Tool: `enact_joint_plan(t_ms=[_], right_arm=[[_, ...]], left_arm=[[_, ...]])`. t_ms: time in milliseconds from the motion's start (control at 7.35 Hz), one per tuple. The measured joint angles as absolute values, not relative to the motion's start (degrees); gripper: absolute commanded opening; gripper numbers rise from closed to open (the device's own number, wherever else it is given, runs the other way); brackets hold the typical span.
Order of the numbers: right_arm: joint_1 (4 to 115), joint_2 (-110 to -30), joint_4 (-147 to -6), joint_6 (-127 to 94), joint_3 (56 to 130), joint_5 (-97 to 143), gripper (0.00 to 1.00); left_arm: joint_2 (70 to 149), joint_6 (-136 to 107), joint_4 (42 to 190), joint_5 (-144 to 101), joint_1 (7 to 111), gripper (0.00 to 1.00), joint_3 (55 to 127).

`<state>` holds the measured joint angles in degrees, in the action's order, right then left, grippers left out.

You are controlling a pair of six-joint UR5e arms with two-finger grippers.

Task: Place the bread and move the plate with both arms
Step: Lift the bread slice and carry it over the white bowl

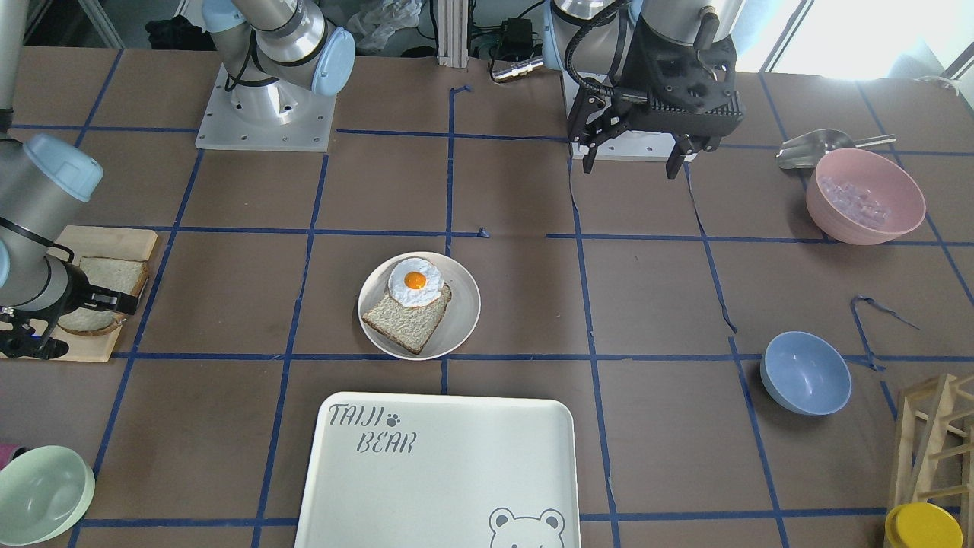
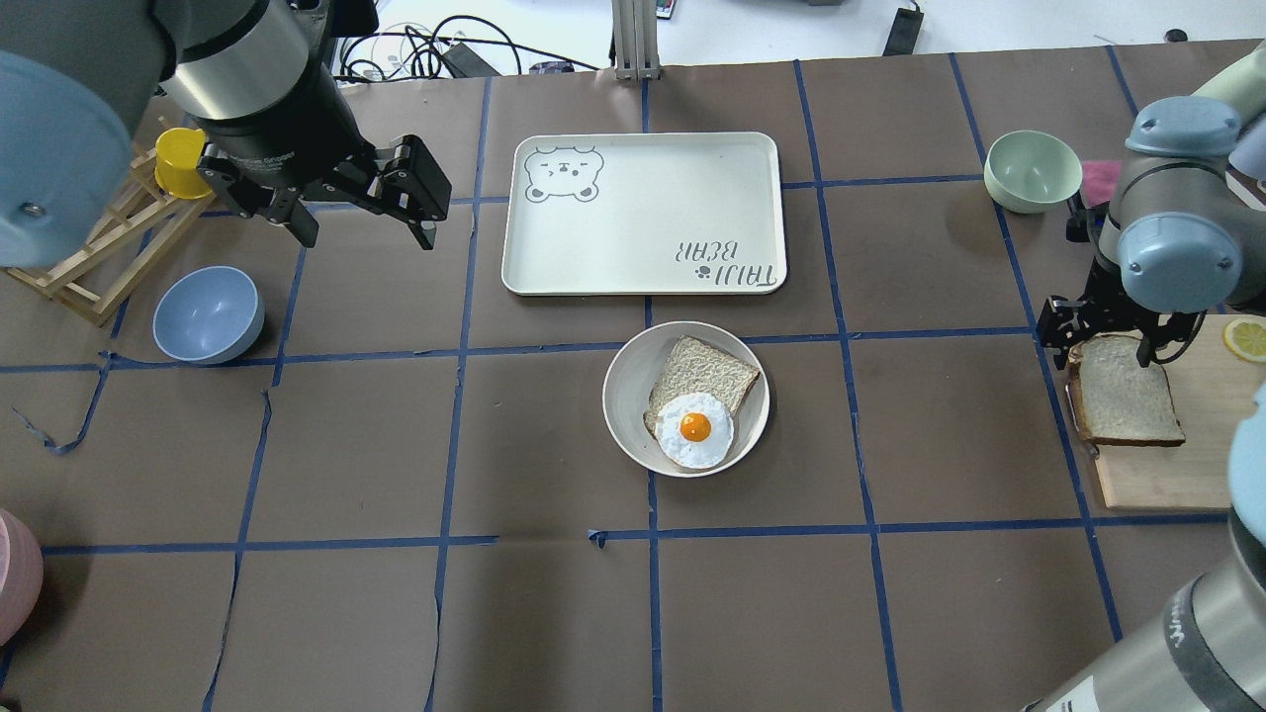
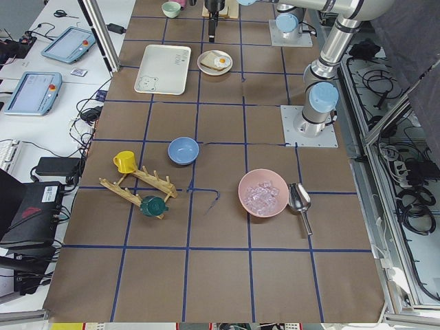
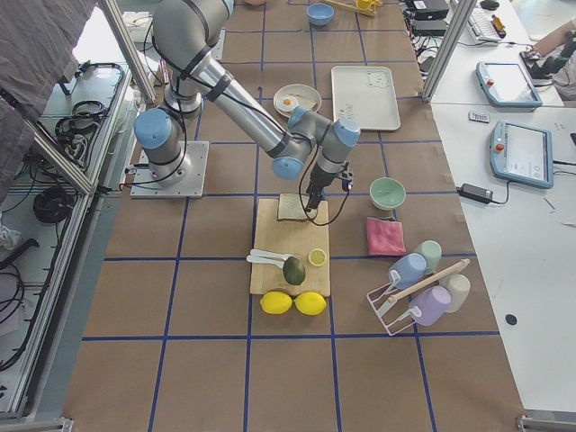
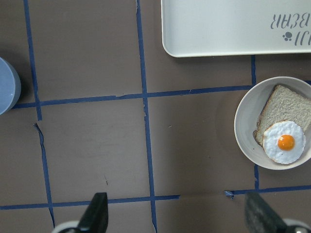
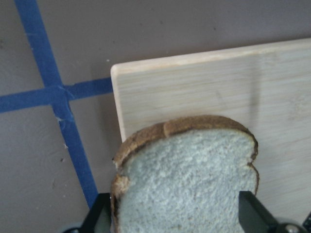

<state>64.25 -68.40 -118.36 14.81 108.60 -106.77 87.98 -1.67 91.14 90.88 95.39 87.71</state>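
Note:
The right gripper grabs the bread by one crusted side edge next, to top the fried egg (image 1: 416, 282) on the plate.
The bread (image 2: 1128, 391) is a pale slice lying on a wooden cutting board (image 2: 1167, 455) at the table's right end. It also shows in the right wrist view (image 6: 189, 184) and the front view (image 1: 114, 275). My right gripper (image 2: 1103, 341) is open just over the slice's far edge, with one finger (image 6: 99, 216) on each side of it. The plate (image 2: 623, 396) sits mid-table and holds a tanner slice with a fried egg (image 2: 695, 427) on it. My left gripper (image 2: 366, 237) is open and empty, high over the table's left part, well away from the plate (image 5: 243, 121).
The TAIJI BEAR tray (image 2: 643, 213) lies just beyond the plate. A blue bowl (image 2: 208, 314) and a wooden rack with a yellow cup (image 2: 183, 158) are at the left. A green bowl (image 2: 1032, 170) is at the far right. A pink bowl (image 1: 865, 196) with a scoop is near the left arm's base.

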Motion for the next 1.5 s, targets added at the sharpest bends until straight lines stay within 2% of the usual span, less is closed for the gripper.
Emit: enact_joint_plan(t_ms=[272,408,816,1088,1360,1496], right_arm=[[64.0,-69.7,-120.4,14.8,112.6,-106.5,0.92],[64.0,-69.8,-121.5,15.0,113.5,-106.7,0.71],[64.0,-70.0,-121.6,15.6,114.0,-107.0,0.28],[64.0,-70.2,-121.5,16.0,114.0,-106.8,0.20],[64.1,-72.3,-121.0,16.2,114.0,-106.5,0.01],[64.1,-73.2,-120.6,16.2,114.0,-106.4,0.00]], left_arm=[[88.0,-1.7,91.1,90.8,95.4,1.00,87.6],[88.0,-1.7,91.1,90.8,95.4,1.00,87.6],[88.0,-1.7,91.1,90.9,95.4,1.00,87.6],[88.0,-1.7,91.2,90.9,95.4,1.00,87.6],[88.0,-1.7,91.2,90.9,95.2,1.00,87.6],[88.0,-1.7,91.2,90.8,95.1,1.00,87.6]])
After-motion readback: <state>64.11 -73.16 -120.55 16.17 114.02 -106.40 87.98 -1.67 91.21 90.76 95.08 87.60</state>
